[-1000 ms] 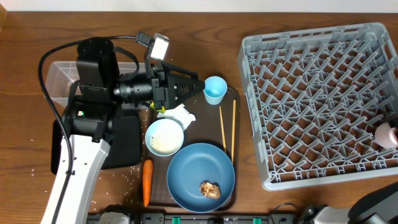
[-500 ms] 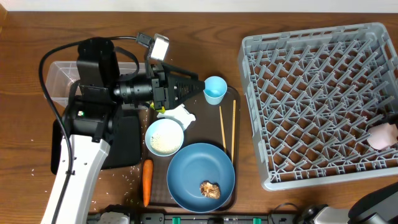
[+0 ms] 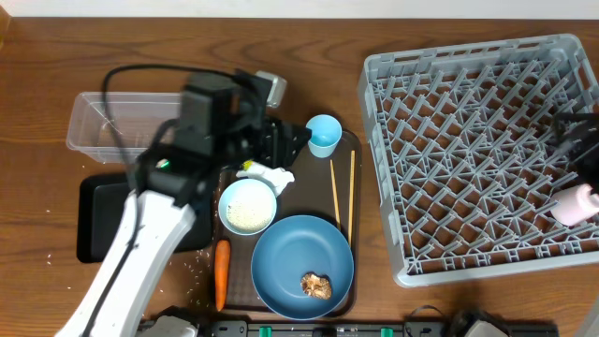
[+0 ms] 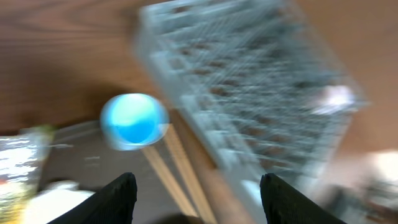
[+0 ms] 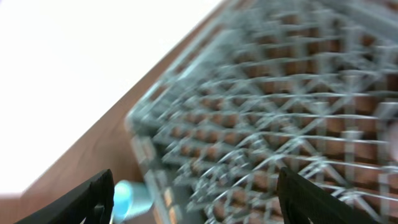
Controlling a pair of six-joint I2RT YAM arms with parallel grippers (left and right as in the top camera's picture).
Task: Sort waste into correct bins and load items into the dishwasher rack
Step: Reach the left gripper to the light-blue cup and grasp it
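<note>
The left gripper grabs the light-blue cup by its rim (image 3: 324,128) (image 4: 133,117) next. This leaves the cup's lower body free to hand over to my right gripper for loading.
My left gripper (image 3: 298,140) is open and empty, just left of the light-blue cup (image 3: 324,136); its wrist view shows that cup (image 4: 134,121) ahead and the chopsticks (image 4: 177,177) between its fingers (image 4: 118,199). My right gripper (image 3: 573,131) hovers open and empty over the right side of the grey dishwasher rack (image 3: 468,112), above the pink cup (image 3: 573,204) lying in it. A blue bowl (image 3: 290,253) holds a brown lump (image 3: 316,285). The white bowl (image 3: 248,206) holds rice. Carrot (image 3: 222,274), tissue (image 3: 271,175) and wrapper (image 3: 245,167) lie nearby.
The clear box (image 3: 117,122) and the black tray (image 3: 98,225) lie at the left, partly under my left arm. Bowls, cup and chopsticks (image 3: 342,197) rest on a brown serving tray (image 3: 357,225). Rice grains are scattered on the table by the carrot.
My left arm has swung and its wrist turned, the gripper staying by the light-blue cup. The right gripper has come into view over the rack, apart from the pink cup.
</note>
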